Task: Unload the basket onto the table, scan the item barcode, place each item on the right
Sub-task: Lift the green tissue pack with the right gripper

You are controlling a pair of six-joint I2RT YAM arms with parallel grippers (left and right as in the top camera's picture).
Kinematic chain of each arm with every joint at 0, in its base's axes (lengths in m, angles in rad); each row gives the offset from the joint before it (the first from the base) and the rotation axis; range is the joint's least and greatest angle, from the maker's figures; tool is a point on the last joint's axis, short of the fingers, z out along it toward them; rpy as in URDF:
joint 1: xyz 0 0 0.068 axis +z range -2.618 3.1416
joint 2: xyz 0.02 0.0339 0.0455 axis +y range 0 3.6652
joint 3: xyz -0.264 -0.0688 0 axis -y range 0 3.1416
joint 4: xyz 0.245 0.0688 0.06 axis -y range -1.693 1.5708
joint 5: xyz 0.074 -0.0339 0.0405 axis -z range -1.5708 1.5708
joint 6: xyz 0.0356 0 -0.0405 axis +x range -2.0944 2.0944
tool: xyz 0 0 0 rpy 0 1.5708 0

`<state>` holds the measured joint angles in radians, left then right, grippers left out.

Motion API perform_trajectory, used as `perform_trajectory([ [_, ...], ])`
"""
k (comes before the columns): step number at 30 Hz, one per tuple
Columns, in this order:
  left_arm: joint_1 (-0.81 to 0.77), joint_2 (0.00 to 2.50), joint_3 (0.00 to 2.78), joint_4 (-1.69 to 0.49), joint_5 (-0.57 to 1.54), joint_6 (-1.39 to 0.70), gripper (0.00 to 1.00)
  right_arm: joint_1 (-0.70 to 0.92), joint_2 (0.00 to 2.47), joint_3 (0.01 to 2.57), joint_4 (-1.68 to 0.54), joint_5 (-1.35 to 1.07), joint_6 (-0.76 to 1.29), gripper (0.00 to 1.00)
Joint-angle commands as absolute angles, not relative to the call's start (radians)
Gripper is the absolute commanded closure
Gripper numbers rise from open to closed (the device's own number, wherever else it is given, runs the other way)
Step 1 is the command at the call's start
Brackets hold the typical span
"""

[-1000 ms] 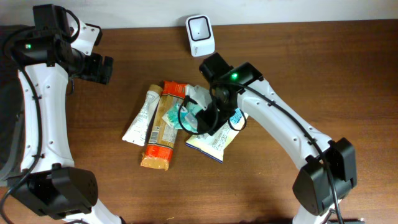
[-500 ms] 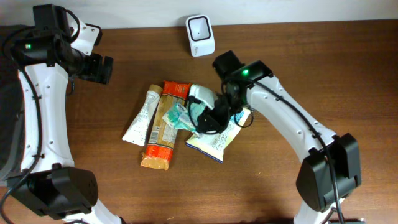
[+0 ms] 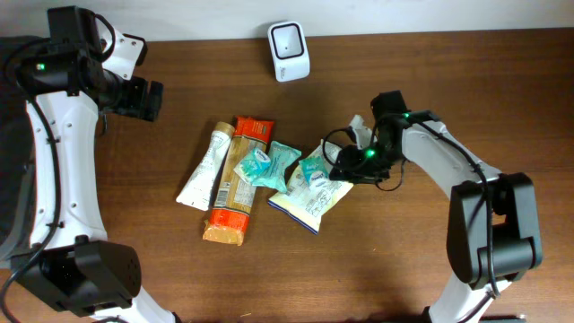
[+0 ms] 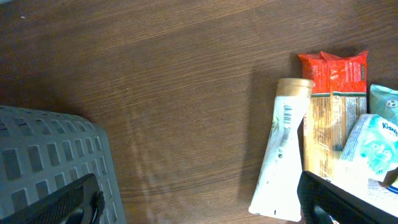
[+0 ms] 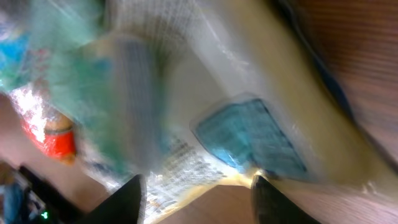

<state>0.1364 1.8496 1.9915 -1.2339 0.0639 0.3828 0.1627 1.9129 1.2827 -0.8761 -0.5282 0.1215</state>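
The robot's right hand should next grab the teal packet on the bag by its end nearest that hand. This keeps the teal packet's side free, so the barcode can be scanned.
The white barcode scanner stands at the table's back edge. Below it lies a pile of items: a white tube, a tan packet with red ends, three teal packets and a white-and-blue bag. My right gripper sits low at the pile's right edge, open, with nothing between its fingers. Its wrist view is blurred: the bag fills it, beyond the gripper. My left gripper hangs open at the far left, above bare table, with the tube to its right.
A grey slotted basket sits at the left edge of the left wrist view. Bare wood lies in front of the pile and to the right of my right arm.
My right gripper was shut on a teal packet over the pile. It has swung right and down, opened, and the packet now lies on the white-and-blue bag. The left arm has not moved.
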Motion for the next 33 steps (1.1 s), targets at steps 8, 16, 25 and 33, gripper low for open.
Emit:
perform_trajectory([
  [8, 0.141, 1.833, 1.998, -1.233, 0.074, 0.398, 0.01, 0.215, 1.911, 1.52, -1.066, -0.385, 0.102, 0.38],
  [16, 0.141, 1.833, 1.998, -1.233, 0.074, 0.398, 0.01, 0.302, 1.935, 1.434, -0.938, -0.408, 0.174, 0.38],
  [25, 0.141, 1.833, 1.998, -1.233, 0.074, 0.398, 0.01, 0.302, 1.937, 1.366, -0.852, -0.437, 0.193, 0.45],
  [33, 0.141, 1.833, 1.998, -1.233, 0.074, 0.398, 0.01, 0.301, 1.937, 1.296, -0.765, -0.439, 0.231, 0.75],
])
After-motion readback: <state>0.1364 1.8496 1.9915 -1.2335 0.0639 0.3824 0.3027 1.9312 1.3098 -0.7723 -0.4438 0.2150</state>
